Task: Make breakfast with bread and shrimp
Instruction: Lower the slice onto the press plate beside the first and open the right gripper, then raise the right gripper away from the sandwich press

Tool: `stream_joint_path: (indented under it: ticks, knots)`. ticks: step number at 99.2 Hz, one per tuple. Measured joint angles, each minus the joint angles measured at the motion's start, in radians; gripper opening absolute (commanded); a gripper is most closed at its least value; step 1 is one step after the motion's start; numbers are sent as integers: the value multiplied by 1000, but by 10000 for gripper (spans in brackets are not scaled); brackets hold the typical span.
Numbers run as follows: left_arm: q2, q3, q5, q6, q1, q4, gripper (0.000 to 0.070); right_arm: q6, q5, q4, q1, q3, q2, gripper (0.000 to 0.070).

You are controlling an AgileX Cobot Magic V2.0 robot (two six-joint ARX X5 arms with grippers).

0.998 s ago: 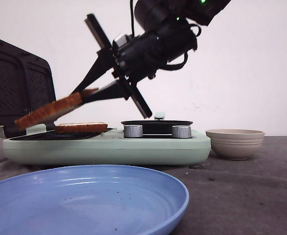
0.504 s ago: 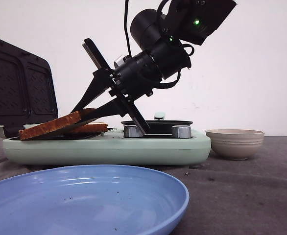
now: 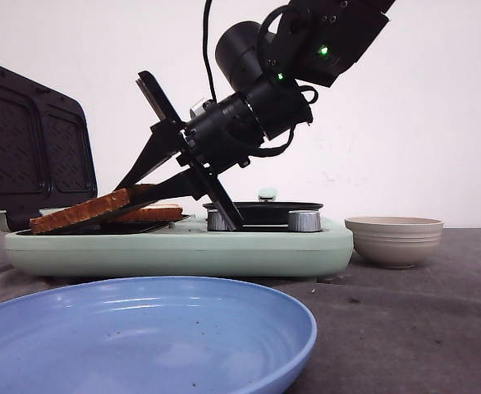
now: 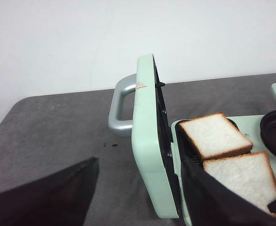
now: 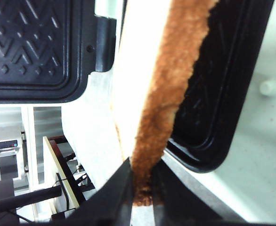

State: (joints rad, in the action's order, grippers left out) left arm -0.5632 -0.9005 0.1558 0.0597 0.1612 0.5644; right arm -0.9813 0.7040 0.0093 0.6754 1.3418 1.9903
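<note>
The far end of the bread slice (image 3: 80, 211) rests on the black lower plate, so the slice would lie flat. It is now time for my right gripper to release the slice.
My right gripper (image 3: 144, 192) is shut on a bread slice (image 3: 80, 211) at its crust edge. The slice tilts down, and its far end rests on the black lower plate of the mint-green sandwich maker (image 3: 175, 246). In the right wrist view the fingers (image 5: 121, 188) pinch the brown crust (image 5: 166, 80). A second slice (image 3: 154, 214) lies flat on the plate behind it. The left wrist view shows both slices side by side, the far one (image 4: 215, 135) and the near one (image 4: 241, 175). My left gripper (image 4: 140, 162) is open and empty, beside the raised lid (image 4: 145, 141). No shrimp shows.
The lid (image 3: 31, 148) stands open at the left. A black pan (image 3: 263, 210) and two knobs (image 3: 222, 219) sit on the appliance's right half. A beige bowl (image 3: 394, 239) stands to the right. A large blue plate (image 3: 142, 336) lies in front.
My right gripper came down and leftward with the slice; the slice's far end went from hanging in the air to resting on the lower plate beside the flat slice.
</note>
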Motion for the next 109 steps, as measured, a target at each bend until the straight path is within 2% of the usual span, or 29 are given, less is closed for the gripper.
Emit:
stream_joint_path:
  ticks: [3, 10, 15, 35, 62, 80, 109]
  knots:
    - [0, 0, 0, 0, 0, 0, 313, 0, -3, 0, 1, 0, 0, 54]
    - [0, 0, 0, 0, 0, 0, 313, 0, -20, 0, 5, 0, 0, 218]
    - [0, 0, 0, 0, 0, 0, 313, 0, -26, 0, 6, 0, 0, 264]
    - [0, 0, 0, 0, 0, 0, 313, 1, -25, 3, 6, 0, 0, 266]
    - [0, 0, 0, 0, 0, 0, 313, 2, 16, -16, -1, 18, 4, 266]
    - [0, 0, 0, 0, 0, 0, 313, 59, -3, -185, -2, 117, 8, 266]
    - [0, 0, 0, 0, 0, 0, 313, 309, -133, -523, -3, 308, 8, 266]
